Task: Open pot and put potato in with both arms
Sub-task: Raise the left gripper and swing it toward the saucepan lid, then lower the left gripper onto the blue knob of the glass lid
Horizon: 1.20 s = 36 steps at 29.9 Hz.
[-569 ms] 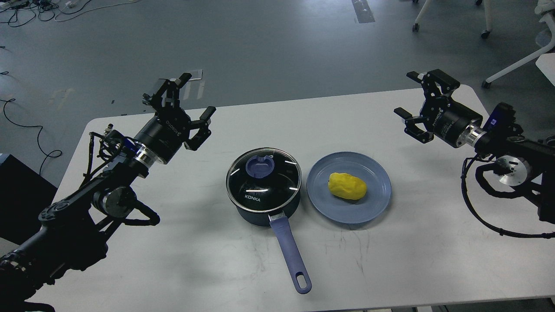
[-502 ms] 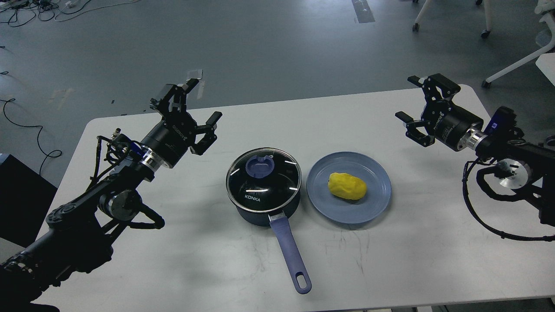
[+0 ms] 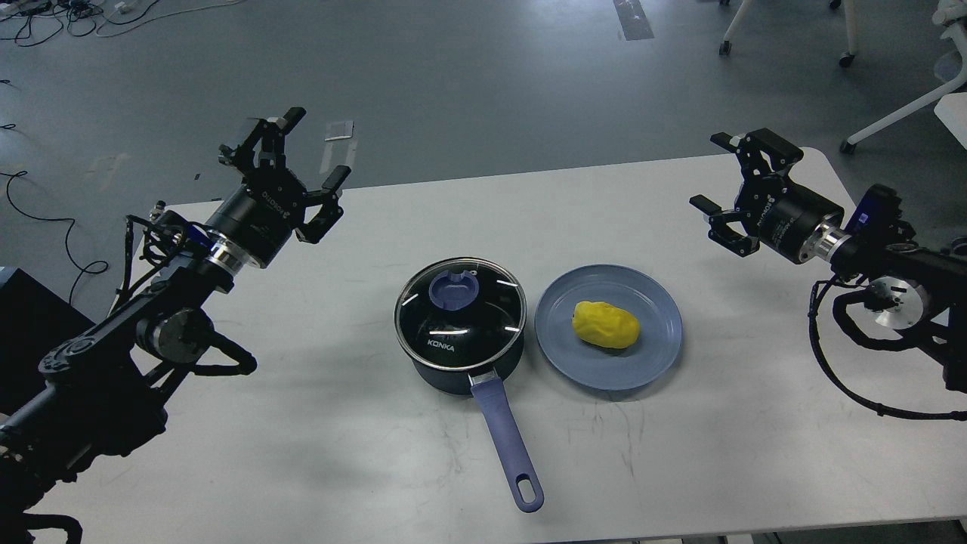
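The glass lid spreads wide and flat over the pot, so my left gripper should grab it by its narrow blue knob next.
A dark pot with a blue handle pointing toward me stands mid-table. Its glass lid with a blue knob is on. A yellow potato lies on a blue plate just right of the pot. My left gripper is open and empty, raised above the table's far left, well away from the pot. My right gripper is open and empty, raised above the far right of the table, apart from the plate.
The white table bears only the pot and plate. Beyond its far edge lies grey floor with cables at the left and white chair legs at the back right.
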Motion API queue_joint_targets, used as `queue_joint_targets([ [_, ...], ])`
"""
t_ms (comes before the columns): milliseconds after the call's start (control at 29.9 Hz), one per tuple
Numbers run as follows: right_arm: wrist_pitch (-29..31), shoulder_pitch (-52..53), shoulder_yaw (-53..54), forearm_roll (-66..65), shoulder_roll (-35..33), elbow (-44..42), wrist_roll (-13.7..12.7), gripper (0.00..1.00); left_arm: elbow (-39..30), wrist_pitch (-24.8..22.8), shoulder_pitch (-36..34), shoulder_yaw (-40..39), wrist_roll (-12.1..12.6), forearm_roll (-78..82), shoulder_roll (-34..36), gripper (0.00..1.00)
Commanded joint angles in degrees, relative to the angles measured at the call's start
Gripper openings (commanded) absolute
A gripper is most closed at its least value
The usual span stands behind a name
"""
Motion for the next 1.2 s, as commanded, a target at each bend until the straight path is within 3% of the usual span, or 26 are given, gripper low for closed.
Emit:
queue_joint_targets([
  [0, 0.0, -0.3, -0.2, 0.0, -0.2, 0.0, 0.0, 0.96, -2.2, -0.7, -4.8, 0.0, -0.3, 4.5, 2.6, 0.98],
  [268, 0.0, -0.4, -0.4, -0.1, -0.2, 0.0, 0.0, 0.98, -21.7, -0.2, -10.7, 0.1, -0.3, 33.9, 11.1, 0.98],
  [468, 0.0, -0.2, -0.3, -0.1, -0.2, 0.0, 0.0, 0.98, -31.4, -0.2, -11.5, 0.5, -0.3, 59.4, 11.0, 0.98],
  [669, 0.0, -0.3, -0.3, -0.1, -0.2, 0.0, 0.0, 0.98, -31.4, -0.2, -16.7, 6.7, -0.3, 84.8, 7.9, 0.98],
  [870, 0.0, -0.3, -0.3, -0.1, -0.2, 0.1, 0.0, 0.98, -25.0, 1.1, -21.5, 16.8, -0.3, 94.5, 2.3, 0.98],
  [1171, 0.0, -0.5, -0.3, -0.1, -0.4, 0.1, 0.0, 0.98, -19.2, 2.5, -21.0, 21.2, -0.3, 99.2, -0.9, 0.98],
])
